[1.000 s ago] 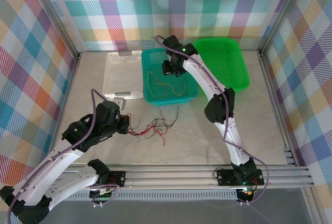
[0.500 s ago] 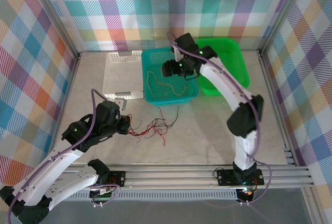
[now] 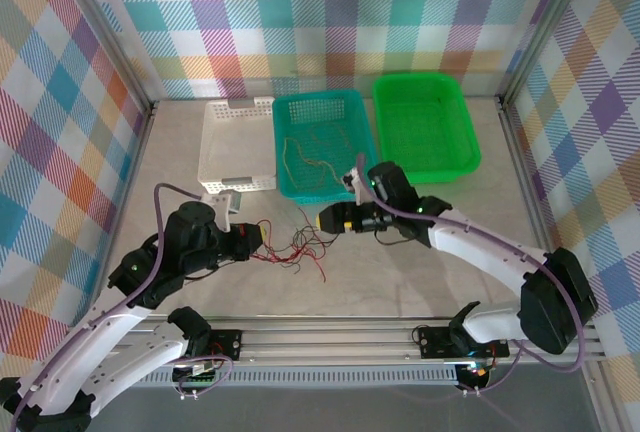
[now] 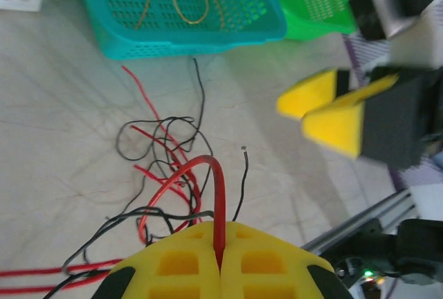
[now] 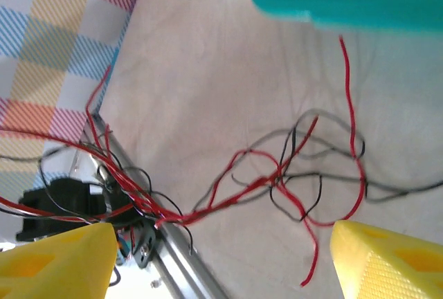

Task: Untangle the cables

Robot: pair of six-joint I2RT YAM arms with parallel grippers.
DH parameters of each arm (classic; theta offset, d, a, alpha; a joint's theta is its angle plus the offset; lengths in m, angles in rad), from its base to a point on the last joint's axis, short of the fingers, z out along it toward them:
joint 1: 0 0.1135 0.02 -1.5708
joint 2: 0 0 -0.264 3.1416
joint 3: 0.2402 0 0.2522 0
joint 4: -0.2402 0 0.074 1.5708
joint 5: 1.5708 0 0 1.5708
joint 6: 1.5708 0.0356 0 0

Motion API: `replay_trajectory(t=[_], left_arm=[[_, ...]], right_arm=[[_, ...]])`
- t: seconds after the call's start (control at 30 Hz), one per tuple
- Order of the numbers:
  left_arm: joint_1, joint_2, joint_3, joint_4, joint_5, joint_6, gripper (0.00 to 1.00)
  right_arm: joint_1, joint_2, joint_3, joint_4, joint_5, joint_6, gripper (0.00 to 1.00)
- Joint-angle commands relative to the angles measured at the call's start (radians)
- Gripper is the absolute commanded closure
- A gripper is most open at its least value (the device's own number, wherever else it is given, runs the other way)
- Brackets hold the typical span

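The cables need to be pulled apart. My right gripper should next grab a black cable (image 3: pixel 306 219) (image 5: pixel 398 191) at the end of the tangle opposite my left gripper.
A tangle of thin red and black cables (image 3: pixel 297 245) lies on the table in front of the teal basket (image 3: pixel 290 190). My left gripper (image 3: pixel 252 242) is at the tangle's left end. In the left wrist view its yellow jaws (image 4: pixel 220 235) are shut on a red cable (image 4: pixel 219 188) that arcs up out of the tangle (image 4: pixel 163 164). My right gripper (image 3: pixel 328 219) hovers just right of the tangle, open, nothing between its fingers. From the right wrist the tangle (image 5: pixel 277 181) spreads beyond the wide-apart fingertips (image 5: pixel 387 264). Yellow and brown cables (image 3: pixel 310 162) lie in the teal basket.
A white basket (image 3: pixel 238 112) stands left of the teal one and a green basket (image 3: pixel 425 127) to its right, all at the back. The aluminium rail (image 3: pixel 380 337) runs along the table's near edge. The right gripper's yellow fingers (image 4: pixel 332 115) appear close in the left wrist view.
My right arm swung from above the teal basket across to beside the tangle, and its jaws opened wider. The left gripper stayed shut on the red cable, shifting slightly right.
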Motion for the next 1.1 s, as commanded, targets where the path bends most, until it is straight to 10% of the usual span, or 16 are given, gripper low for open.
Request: replay_trajectory(t=[0.0,0.63,1.07], left_arm=[[0.001,-0.02,-0.032,0.124,0.06,-0.071,1.0],[-0.012,-0.111,-0.068,0.152,0.031,-0.073,1.0],[-0.017,-0.145,-0.067,0.101,0.006,-0.058,1.0]], right_arm=[[0.047,-0.025,-0.063,0.233,-0.037,0.086,0.19],[0.109,0.276,-0.037,0.404,0.025,0.266,0.28],[0.111,0.243,-0.003,0.231,0.206,0.251,0.96]])
